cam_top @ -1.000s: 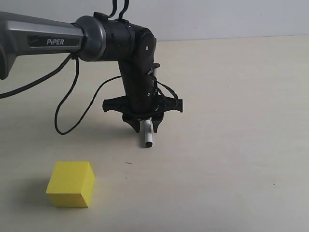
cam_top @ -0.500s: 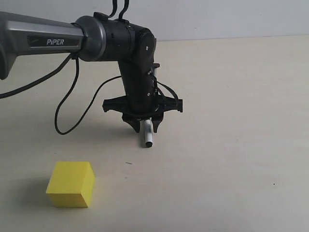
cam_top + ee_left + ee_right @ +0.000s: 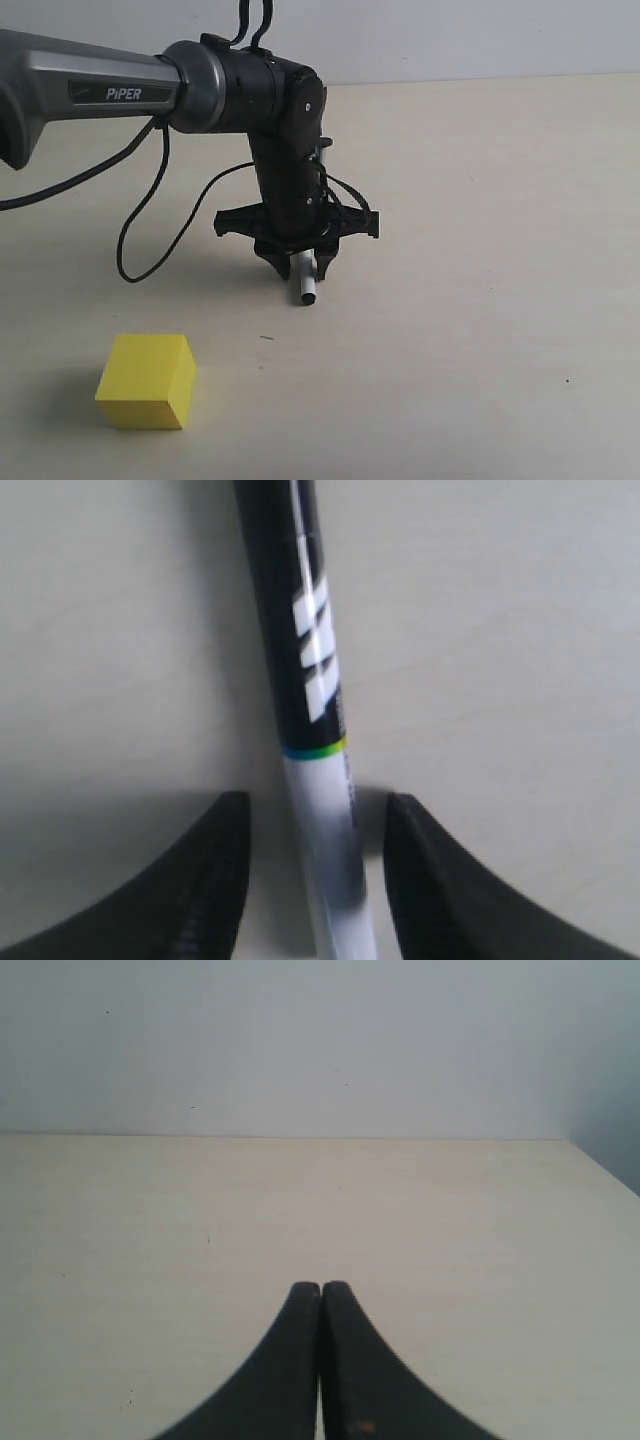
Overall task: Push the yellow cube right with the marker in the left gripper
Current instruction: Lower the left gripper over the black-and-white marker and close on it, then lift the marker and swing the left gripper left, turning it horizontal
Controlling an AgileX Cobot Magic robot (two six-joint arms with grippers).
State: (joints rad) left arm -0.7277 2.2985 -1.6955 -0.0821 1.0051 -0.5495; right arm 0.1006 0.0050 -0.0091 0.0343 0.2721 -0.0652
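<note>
The fingers of my left gripper stand on both sides of the marker's white body (image 3: 307, 276) (image 3: 327, 825), so my left gripper closes next.
The yellow cube (image 3: 147, 381) sits on the pale table at the front left. The marker (image 3: 307, 286) lies on the table behind it and to its right, its white part pointing toward the front. My left gripper (image 3: 300, 268) hangs over the marker and is open. In the left wrist view the marker (image 3: 310, 680) runs between the two fingertips of the left gripper (image 3: 317, 802) with a gap on each side. Only the right wrist view shows my right gripper (image 3: 321, 1288), shut and empty over bare table. The cube stands apart from the marker and from both grippers.
A black cable (image 3: 130, 255) loops down from the left arm (image 3: 110, 92) nearly to the table. The beige tabletop (image 3: 480, 330) stretches to the right of the cube and the marker. A light wall (image 3: 450, 35) runs along its far edge.
The left arm has moved slightly down. The gripper stays open over the marker. The cube has not moved.
</note>
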